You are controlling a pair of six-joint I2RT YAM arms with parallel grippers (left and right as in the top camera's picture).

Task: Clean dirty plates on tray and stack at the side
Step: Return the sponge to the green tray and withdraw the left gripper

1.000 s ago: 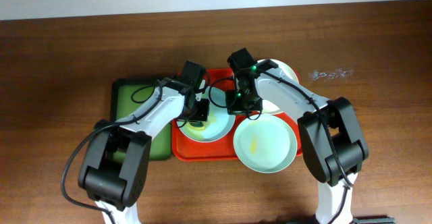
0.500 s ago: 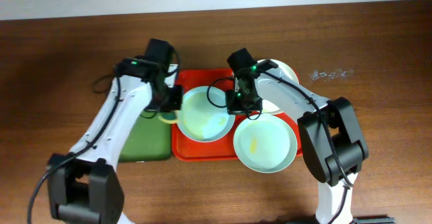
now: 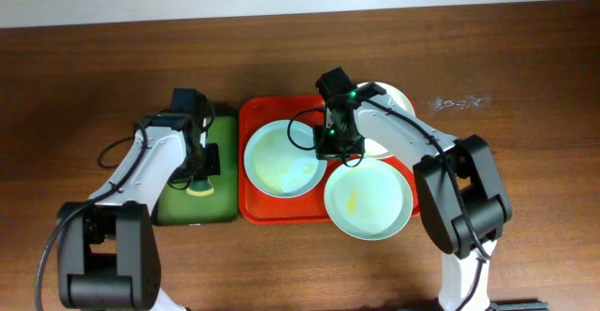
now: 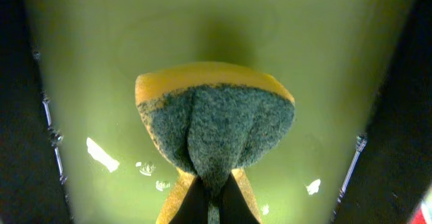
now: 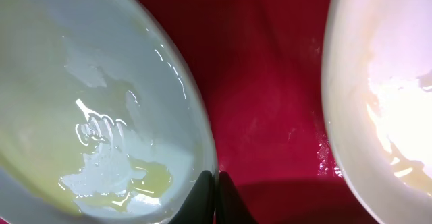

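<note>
The sponge's yellow edge sits inside the tray's rim at the tray's green bottom and would rest there if released, so my left gripper opens next.
The red tray (image 3: 251, 114) holds a pale blue-green plate (image 3: 281, 158) with wet yellow smears. A second pale blue-green plate (image 3: 367, 199) with a yellow smear overhangs the tray's front right. A cream-white plate (image 3: 396, 100) is at the back right, partly hidden by my right arm. My right gripper (image 3: 336, 144) is shut on the right rim of the first plate (image 5: 101, 102), fingertips (image 5: 216, 190) pinching its edge over the red tray (image 5: 263, 82), with the cream plate (image 5: 385, 82) beside. My left gripper (image 3: 200, 169) is shut on a yellow-and-green sponge (image 4: 216, 126) over the green tray.
The smaller green tray (image 3: 173, 203) with a dark rim lies left of the red tray; its floor (image 4: 324, 48) fills the left wrist view. A small clear wrapper (image 3: 457, 102) lies on the wooden table at the back right.
My left arm has moved left with the sponge, off the blue-green plate and over the green tray. My right gripper has stayed on the plate's rim.
</note>
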